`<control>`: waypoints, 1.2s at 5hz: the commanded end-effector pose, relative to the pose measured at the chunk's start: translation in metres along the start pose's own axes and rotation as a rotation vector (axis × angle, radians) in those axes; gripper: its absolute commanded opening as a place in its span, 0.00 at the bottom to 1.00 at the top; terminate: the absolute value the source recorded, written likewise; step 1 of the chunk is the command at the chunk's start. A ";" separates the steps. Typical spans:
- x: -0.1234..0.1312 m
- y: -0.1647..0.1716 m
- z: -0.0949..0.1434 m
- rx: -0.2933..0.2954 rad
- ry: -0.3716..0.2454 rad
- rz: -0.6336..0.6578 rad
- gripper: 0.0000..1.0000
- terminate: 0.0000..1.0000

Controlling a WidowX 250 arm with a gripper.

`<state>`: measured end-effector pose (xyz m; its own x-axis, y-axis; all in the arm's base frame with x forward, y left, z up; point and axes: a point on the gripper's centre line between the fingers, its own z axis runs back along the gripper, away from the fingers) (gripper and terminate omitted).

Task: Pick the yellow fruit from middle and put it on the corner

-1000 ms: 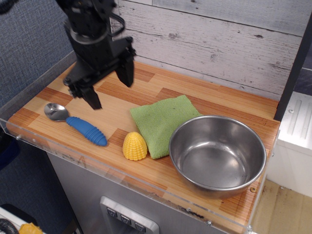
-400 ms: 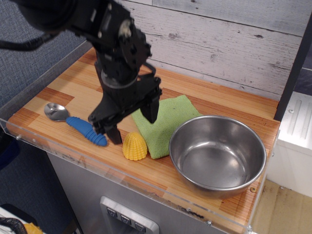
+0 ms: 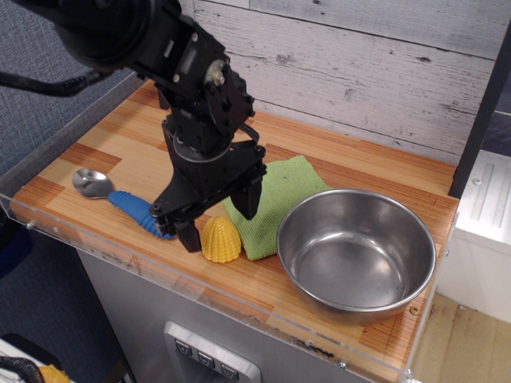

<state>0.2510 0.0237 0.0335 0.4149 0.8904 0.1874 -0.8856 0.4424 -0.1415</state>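
Note:
I need to grip the yellow corn by its upper part (image 3: 218, 227) to put it in the table's corner.
The yellow fruit, a small ridged toy corn (image 3: 221, 240), lies on the striped wooden tabletop near the front rim, just left of a green cloth. My black gripper (image 3: 218, 218) is open and hangs right over the corn, one finger low at its left (image 3: 188, 237), the other behind it over the cloth (image 3: 247, 203). The fingers straddle the corn without closing on it. The far left corner of the tabletop (image 3: 152, 94), where the plank wall meets the blue-grey side wall, is partly hidden behind my arm.
A blue-handled spoon (image 3: 120, 199) lies at the front left, its handle end close to my left finger. A green cloth (image 3: 275, 201) sits mid-table. A steel bowl (image 3: 355, 254) stands at the front right. A clear acrylic rim (image 3: 96, 247) runs along the front edge.
My gripper came from above the spoon at the left, moved right and down, and now sits lower, straddling the corn. The corn, spoon, cloth and bowl have stayed in place.

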 end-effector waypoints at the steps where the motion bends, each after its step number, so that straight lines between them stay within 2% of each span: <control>1: 0.000 -0.002 -0.002 -0.003 0.009 0.013 1.00 0.00; 2: -0.002 -0.002 -0.005 0.004 -0.001 -0.002 1.00 0.00; 3: -0.002 -0.002 -0.004 0.008 -0.024 0.008 0.00 0.00; 5: 0.003 -0.006 0.007 -0.006 -0.048 0.001 0.00 0.00; 6: 0.026 -0.019 0.036 -0.095 -0.116 0.029 0.00 0.00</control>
<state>0.2698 0.0343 0.0680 0.3605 0.8907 0.2770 -0.8820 0.4222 -0.2093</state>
